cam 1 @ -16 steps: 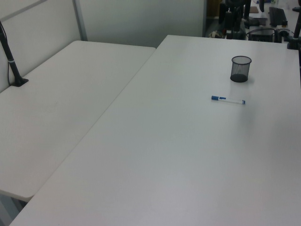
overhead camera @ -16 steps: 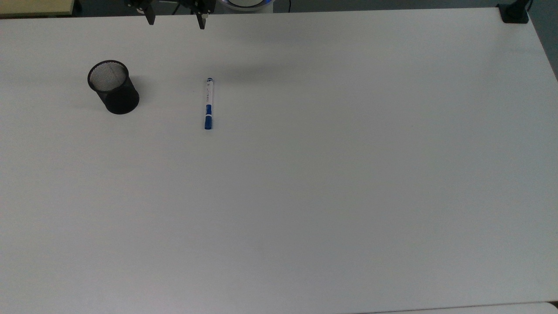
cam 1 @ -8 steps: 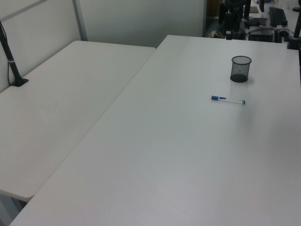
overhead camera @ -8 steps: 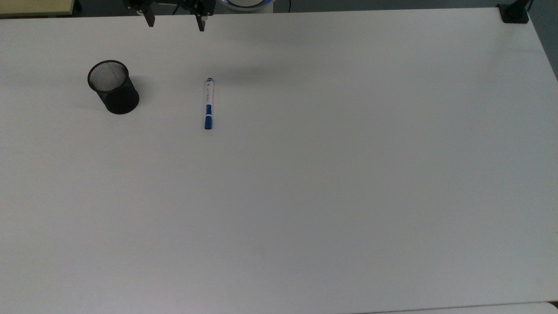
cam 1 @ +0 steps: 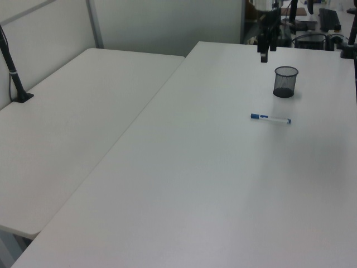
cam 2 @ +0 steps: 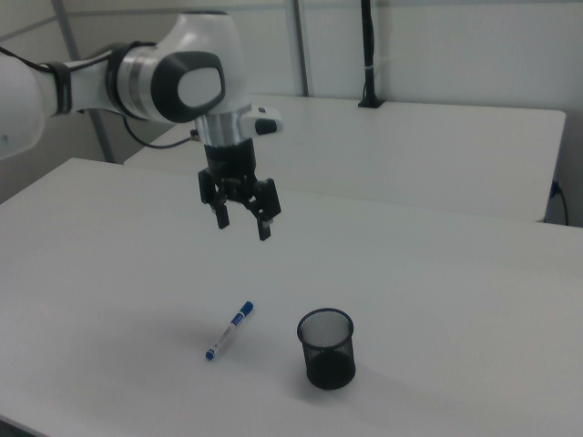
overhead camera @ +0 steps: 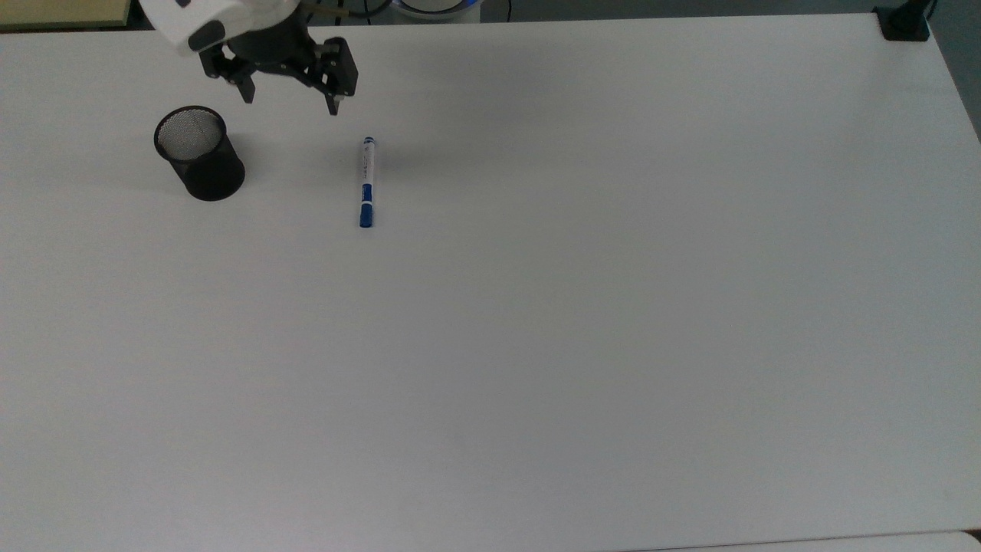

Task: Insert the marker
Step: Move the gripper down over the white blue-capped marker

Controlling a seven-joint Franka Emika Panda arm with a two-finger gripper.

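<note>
The marker needs to go into the black mesh cup [cam 1: 285, 81], so my gripper should next take hold of it by its blue end with the cap [cam 1: 256, 116].
The marker [overhead camera: 367, 182] lies flat on the white table [overhead camera: 582, 307], white barrel with its blue cap toward the top view's bottom; I also see the marker [cam 1: 270, 118] in the left view and the marker [cam 2: 229, 330] in the right view. A black mesh cup [overhead camera: 199, 154] stands upright to the top view's left of it, also the cup [cam 1: 285, 81] and the cup [cam 2: 327, 348]. My gripper [overhead camera: 290, 102] hangs open and empty above the table, between cup and marker and farther back; the gripper [cam 2: 243, 225] is well above both.
A second white table [cam 1: 72, 128] adjoins at the left view's left. A black clamp post [overhead camera: 903, 21] sits at the top view's far right corner. Another post [cam 2: 367, 55] rises behind in the right view.
The arm has swung forward and down from the table's far edge toward the marker and cup. Its fingers stay open. Marker and cup have not moved.
</note>
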